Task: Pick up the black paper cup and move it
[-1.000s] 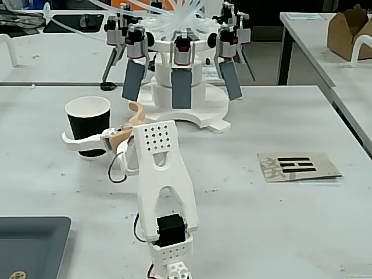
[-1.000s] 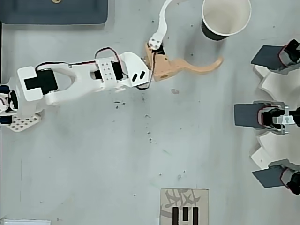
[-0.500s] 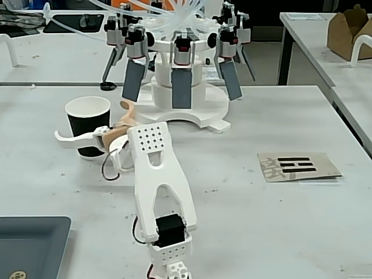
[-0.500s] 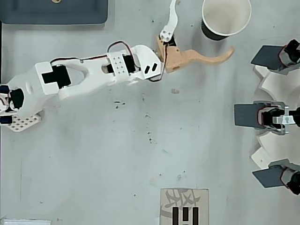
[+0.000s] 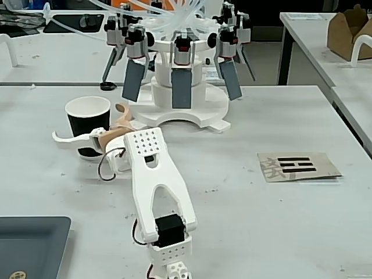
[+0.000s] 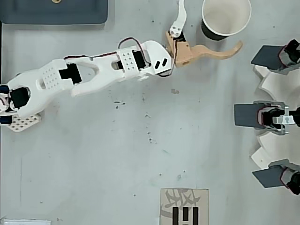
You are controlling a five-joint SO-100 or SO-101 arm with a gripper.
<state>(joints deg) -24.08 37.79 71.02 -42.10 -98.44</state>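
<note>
I will next grab the black paper cup by its black side (image 5: 87, 128), to pick up the cup and move it.
The black paper cup (image 5: 86, 125) stands upright at the left of the table, its white inside showing from above (image 6: 227, 14). My gripper (image 5: 86, 121) (image 6: 211, 23) is open, its jaws spread wide on either side of the cup. In the overhead view the white finger (image 6: 179, 21) stands apart to the cup's left. The tan finger (image 6: 211, 50) runs just below the cup, close to its wall. Whether it touches, I cannot tell. Nothing is gripped.
A white fixture with several grey paddles (image 5: 183, 87) (image 6: 262, 115) stands just behind the cup. A cardboard card with black marks (image 5: 296, 165) (image 6: 185, 206) lies flat on the table. A dark tray (image 5: 29, 238) (image 6: 56, 11) sits near the arm's base.
</note>
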